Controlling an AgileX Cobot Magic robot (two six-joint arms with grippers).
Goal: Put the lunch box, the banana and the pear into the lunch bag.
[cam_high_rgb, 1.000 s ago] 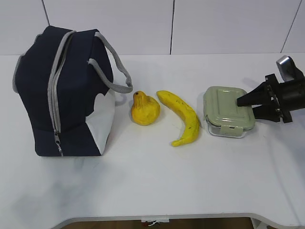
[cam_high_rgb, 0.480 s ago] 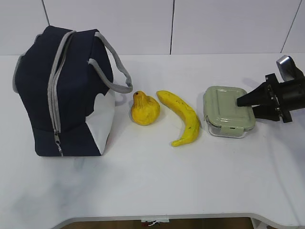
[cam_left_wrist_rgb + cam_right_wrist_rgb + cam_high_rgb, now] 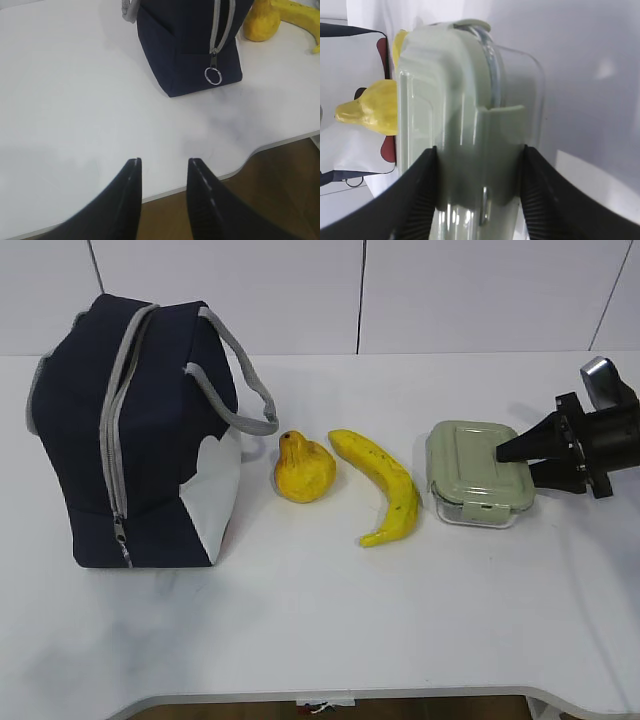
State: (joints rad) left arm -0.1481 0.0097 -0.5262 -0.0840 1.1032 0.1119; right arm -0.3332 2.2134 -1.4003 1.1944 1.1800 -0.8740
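Note:
My left gripper will grab the lunch bag's grey handle next. This should hold the lunch bag (image 3: pixel 130 440) open for packing the food.
The navy lunch bag (image 3: pixel 130 440) stands unzipped at the left; its ring pull (image 3: pixel 213 76) shows in the left wrist view. The pear (image 3: pixel 303 470) and the banana (image 3: pixel 385 485) lie to the right of the bag. The lunch box (image 3: pixel 465 465) with the sage-green lid rests on the table right of the banana. My right gripper (image 3: pixel 515 465) comes in from the right, one finger on the lid and one against the box's end. In the right wrist view both fingers press on the box (image 3: pixel 465 100). My left gripper (image 3: pixel 162 161) is open and empty over the table's front edge.
The white table (image 3: pixel 320 600) has a curved front edge (image 3: pixel 260 147) near the left gripper. A white panelled wall (image 3: pixel 450 290) runs behind the table. The bag's grey handles (image 3: pixel 245 390) hang towards the pear.
Almost nothing: the lunch box's right end has shifted very slightly between the right gripper's fingers. The arms hold still.

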